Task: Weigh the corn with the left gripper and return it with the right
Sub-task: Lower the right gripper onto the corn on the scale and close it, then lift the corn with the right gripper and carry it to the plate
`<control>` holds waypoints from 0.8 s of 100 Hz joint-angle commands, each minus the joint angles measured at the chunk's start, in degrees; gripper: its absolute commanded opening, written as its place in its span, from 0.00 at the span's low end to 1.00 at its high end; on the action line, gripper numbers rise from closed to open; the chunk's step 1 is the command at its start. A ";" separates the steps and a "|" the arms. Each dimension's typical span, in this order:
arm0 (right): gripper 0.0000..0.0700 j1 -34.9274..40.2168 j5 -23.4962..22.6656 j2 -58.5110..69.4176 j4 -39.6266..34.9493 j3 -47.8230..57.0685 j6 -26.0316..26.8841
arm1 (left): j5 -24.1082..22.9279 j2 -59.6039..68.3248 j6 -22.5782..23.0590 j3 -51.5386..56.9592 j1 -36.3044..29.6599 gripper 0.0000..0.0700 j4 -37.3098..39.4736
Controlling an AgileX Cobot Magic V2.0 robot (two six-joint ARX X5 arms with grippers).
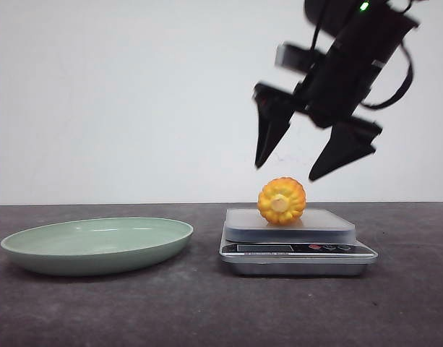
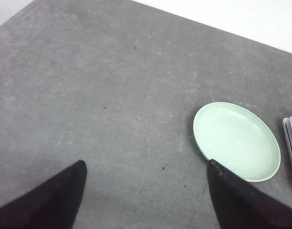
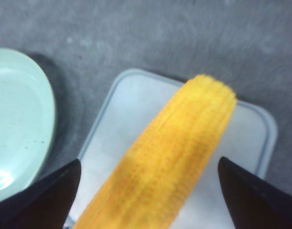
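Note:
The fingers of my right gripper stop above the corn's top and closing now would miss the corn, so it is too early to close. The gripper lowers first.
The orange-yellow corn (image 1: pixel 282 200) lies on the platform of a grey kitchen scale (image 1: pixel 297 241), its paler cut end facing the front camera. My right gripper (image 1: pixel 285 172) hangs just above the corn, fingers wide open and empty. In the right wrist view the corn (image 3: pixel 169 162) lies between the two black fingers (image 3: pixel 45 193) without touching them, on the scale platform (image 3: pixel 122 119). My left gripper (image 2: pixel 146 164) shows only in the left wrist view, open and empty, high over bare grey table. It is out of the front view.
A pale green plate (image 1: pixel 98 244) sits empty on the dark table left of the scale; it also shows in the left wrist view (image 2: pixel 236 140) and the right wrist view (image 3: pixel 19 124). A white wall stands behind the table.

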 commanded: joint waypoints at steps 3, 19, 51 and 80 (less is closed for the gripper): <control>0.83 0.74 1.36 3.04 -0.44 1.01 1.88 | 0.09 -0.04 0.76 0.59 -0.11 0.68 0.48; 0.55 1.46 3.28 4.59 -2.54 1.01 1.95 | 0.04 -0.04 1.49 0.59 -0.11 0.68 0.50; 0.00 4.31 5.84 1.29 0.24 1.03 0.15 | -0.09 -0.04 2.29 0.59 -0.11 0.68 1.27; 0.00 10.80 3.82 -3.80 -2.60 8.24 -0.09 | -0.09 -0.04 2.29 0.59 -0.11 0.68 1.36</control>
